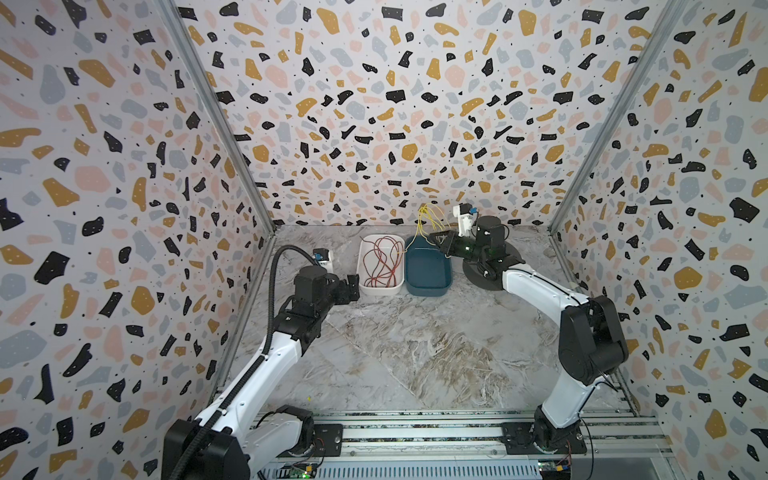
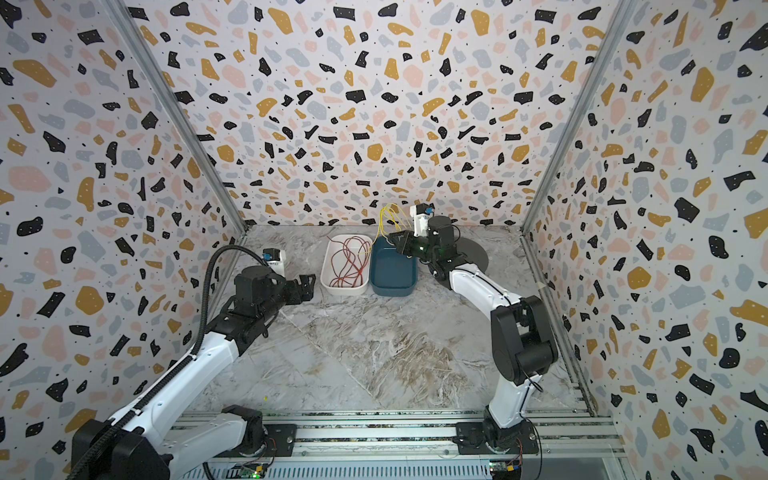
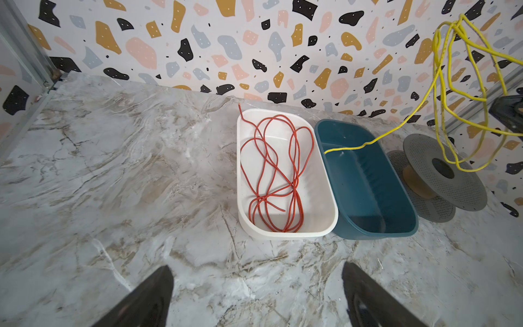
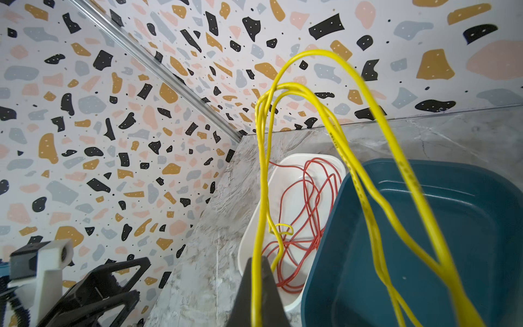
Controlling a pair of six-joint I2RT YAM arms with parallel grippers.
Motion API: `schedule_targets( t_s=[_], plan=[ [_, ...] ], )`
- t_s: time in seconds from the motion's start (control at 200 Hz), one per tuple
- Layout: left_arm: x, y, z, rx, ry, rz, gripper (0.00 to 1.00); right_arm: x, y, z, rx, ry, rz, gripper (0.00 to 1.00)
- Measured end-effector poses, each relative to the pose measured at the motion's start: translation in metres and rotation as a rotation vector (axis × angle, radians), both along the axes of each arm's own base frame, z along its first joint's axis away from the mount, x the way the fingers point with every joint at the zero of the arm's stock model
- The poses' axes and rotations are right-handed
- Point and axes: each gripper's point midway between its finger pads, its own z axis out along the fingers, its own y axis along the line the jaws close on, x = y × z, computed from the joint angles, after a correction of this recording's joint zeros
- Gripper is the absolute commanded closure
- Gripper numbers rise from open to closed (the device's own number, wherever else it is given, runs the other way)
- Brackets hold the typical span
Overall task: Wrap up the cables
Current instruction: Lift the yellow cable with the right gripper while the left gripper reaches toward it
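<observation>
My left gripper grabs the yellow cable near its thin trailing end (image 1: 409,247) (image 3: 335,149) next, so the loops stay free to untangle for wrapping.
My right gripper (image 1: 434,239) (image 4: 259,259) hangs over the far end of the blue tray (image 1: 428,286), shut on the yellow cable (image 1: 420,222) (image 4: 262,170). The cable rises in loose loops above the jaws. One thin end of the yellow cable (image 3: 348,148) trails down over the blue tray (image 3: 376,198). The red cable (image 1: 380,262) (image 3: 271,170) lies in loose tangled loops inside the white tray (image 1: 380,291). My left gripper (image 1: 354,286) (image 3: 257,271) stands open and empty just left of the white tray, above bare marble.
A grey perforated spool (image 3: 444,175) (image 1: 478,278) lies on the table right of the blue tray, under the right arm. The two trays sit side by side near the back wall. Patterned walls close in the back and both sides.
</observation>
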Motion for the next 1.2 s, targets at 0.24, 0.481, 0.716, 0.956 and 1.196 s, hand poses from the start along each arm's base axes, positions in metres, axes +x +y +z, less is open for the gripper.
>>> schedule_targets(
  t_s=[0.24,0.481,0.716,0.956,1.196],
  plan=[
    [-0.001,-0.032,0.004,-0.151,0.016,-0.130,0.21,-0.054,-0.004,0.000,-0.060,0.014,0.103,1.00],
    [-0.021,-0.081,0.004,-0.223,0.031,-0.352,0.22,-0.106,0.004,-0.003,-0.056,0.041,0.230,1.00],
    [-0.045,-0.114,-0.002,-0.150,0.019,-0.519,0.36,-0.131,0.008,-0.006,-0.044,0.086,0.321,1.00],
    [-0.059,-0.134,-0.006,-0.090,0.001,-0.614,0.42,-0.147,0.011,-0.009,-0.028,0.125,0.398,1.00],
    [-0.062,-0.156,-0.032,-0.067,0.065,-0.653,0.49,-0.152,0.013,-0.003,-0.005,0.132,0.434,1.00]
  ],
)
